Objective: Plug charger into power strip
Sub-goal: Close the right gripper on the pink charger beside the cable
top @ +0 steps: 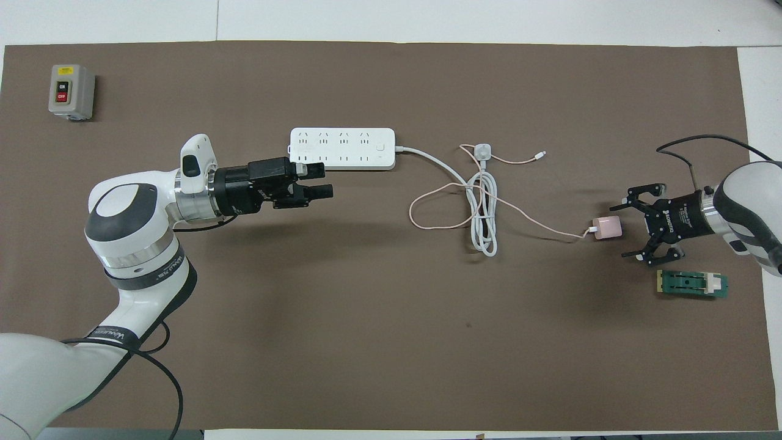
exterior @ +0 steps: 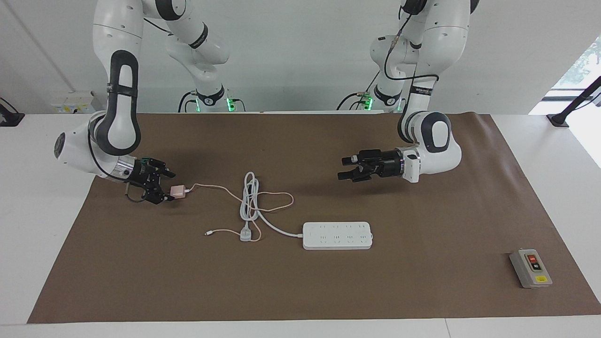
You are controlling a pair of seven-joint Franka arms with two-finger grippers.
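Observation:
My right gripper is going to grab the pale-pink cube by its prong end (top: 616, 227) next. Then it can bring the cube to the power strip (top: 342, 148).
The charger (exterior: 178, 191) (top: 608, 228), a pale-pink cube, lies on the brown mat (exterior: 422, 225) toward the right arm's end. Its thin pink cable (top: 427, 211) loops across the mat to a small white connector (top: 540, 154). My right gripper (exterior: 171, 187) (top: 621, 231) is open and low over the mat, with the cube's prong end at the mouth of its fingers. The white power strip (exterior: 337, 235) (top: 342, 148) lies flat mid-table. My left gripper (exterior: 342, 169) (top: 325, 179) hangs open and empty, raised over the mat by the strip's edge.
The strip's thick grey-white cord (exterior: 249, 197) (top: 482, 214) lies coiled between strip and charger and ends in a three-prong plug (exterior: 246, 233) (top: 483, 150). A grey switch box (exterior: 530, 268) (top: 71, 91) sits toward the left arm's end. A small green block (top: 692, 284) lies beside the right gripper.

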